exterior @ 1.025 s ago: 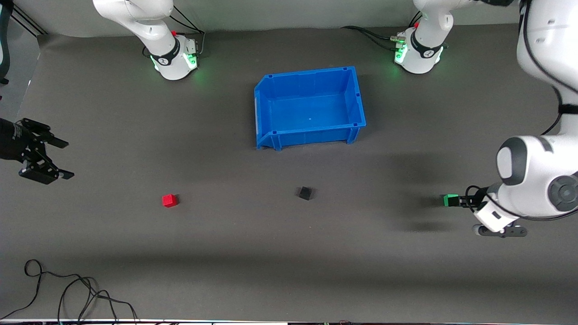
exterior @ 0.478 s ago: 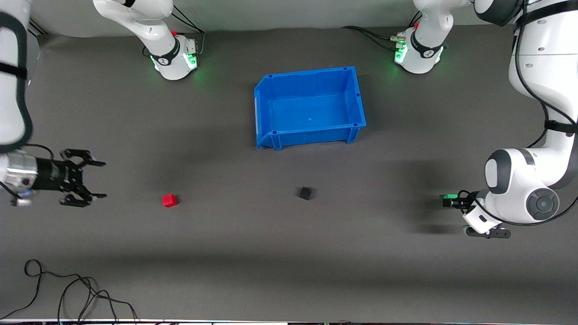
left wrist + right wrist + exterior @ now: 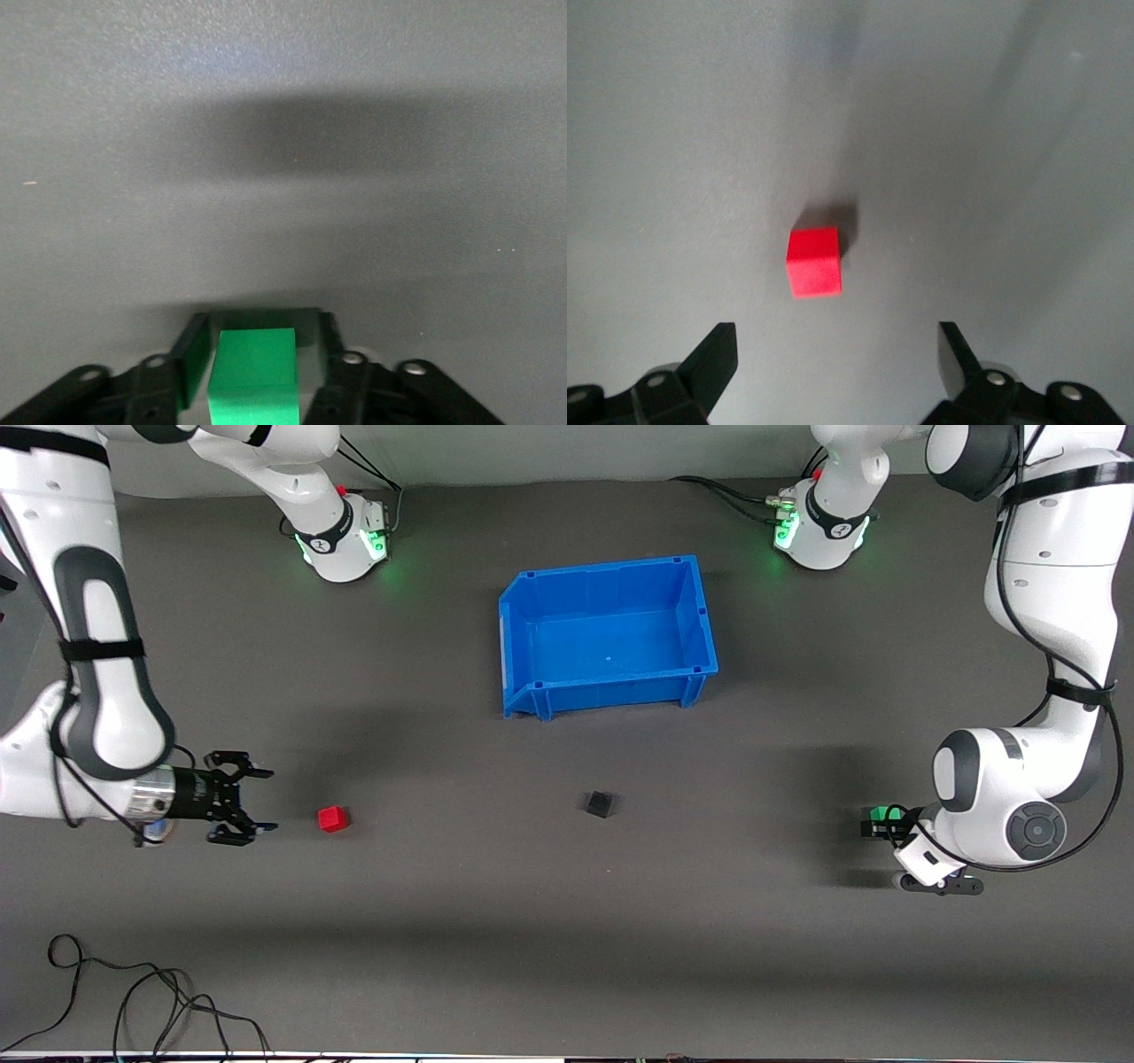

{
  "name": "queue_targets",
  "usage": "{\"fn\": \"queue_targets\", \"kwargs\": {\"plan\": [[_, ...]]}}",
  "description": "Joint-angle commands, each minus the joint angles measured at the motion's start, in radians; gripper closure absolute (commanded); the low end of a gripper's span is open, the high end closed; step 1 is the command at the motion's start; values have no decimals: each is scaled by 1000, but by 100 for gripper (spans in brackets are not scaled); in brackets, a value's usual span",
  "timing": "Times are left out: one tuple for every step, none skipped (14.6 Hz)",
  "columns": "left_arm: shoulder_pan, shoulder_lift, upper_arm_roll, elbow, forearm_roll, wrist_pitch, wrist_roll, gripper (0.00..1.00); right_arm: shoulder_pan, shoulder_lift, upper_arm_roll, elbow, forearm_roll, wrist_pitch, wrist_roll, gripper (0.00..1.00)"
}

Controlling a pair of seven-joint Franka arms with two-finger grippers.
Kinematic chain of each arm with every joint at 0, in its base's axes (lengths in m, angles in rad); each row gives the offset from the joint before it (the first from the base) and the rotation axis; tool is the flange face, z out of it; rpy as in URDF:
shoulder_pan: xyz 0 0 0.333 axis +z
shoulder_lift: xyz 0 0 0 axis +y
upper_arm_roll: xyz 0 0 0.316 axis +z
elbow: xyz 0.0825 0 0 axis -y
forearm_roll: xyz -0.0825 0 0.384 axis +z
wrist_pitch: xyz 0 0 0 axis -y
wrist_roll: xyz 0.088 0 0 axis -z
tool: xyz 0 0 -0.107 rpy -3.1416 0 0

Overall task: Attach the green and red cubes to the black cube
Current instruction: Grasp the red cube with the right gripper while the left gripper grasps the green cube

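Observation:
My right gripper picks up the red cube point(image 3: 334, 818) by its opposite sides next, so one of its sides stays free to meet the black cube point(image 3: 600, 804).
The green cube point(image 3: 883, 813) sits at the left arm's end of the table, between the fingers of my left gripper point(image 3: 877, 821). In the left wrist view the green cube point(image 3: 255, 372) has a narrow gap to the finger on each side, so my left gripper point(image 3: 257, 341) is open around it. The red cube point(image 3: 334, 818) lies toward the right arm's end. My right gripper point(image 3: 266, 802) is open and empty, still well above the table. The right wrist view shows the red cube point(image 3: 814, 262) ahead of the wide-open right gripper point(image 3: 837, 341). The black cube point(image 3: 600, 804) lies alone between them.
A blue bin point(image 3: 611, 693), with nothing in it, stands farther from the camera than the black cube. Loose black cables point(image 3: 133, 1001) lie near the front edge at the right arm's end. Both arm bases stand along the back of the grey table.
My right gripper has come down toward the red cube and now points at it. My left gripper has come down around the green cube. None of the cubes has moved.

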Motion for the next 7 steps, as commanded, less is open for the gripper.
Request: {"fn": "queue_targets", "kwargs": {"plan": [[-1, -7, 1, -3, 17, -7, 1, 67, 46, 71, -1, 10, 64, 82, -111, 0], [1, -12, -1, -2, 17, -13, 2, 77, 52, 86, -1, 12, 72, 111, -119, 0], [3, -15, -1, 1, 17, -19, 2, 85, 60, 103, 1, 18, 73, 134, -119, 0], [1, -18, -1, 5, 17, -20, -2, 89, 69, 122, 1, 32, 75, 147, -121, 0], [1, -24, -1, 8, 16, -23, -7, 92, 72, 145, 1, 53, 78, 148, -121, 0], [1, -32, -2, 15, 5, -36, -19, 94, 72, 166, 1, 72, 87, 148, -119, 0], [-5, -38, -2, 34, 4, -59, -56, 96, 73, 175, 1, 78, 89, 148, -121, 0]]}}
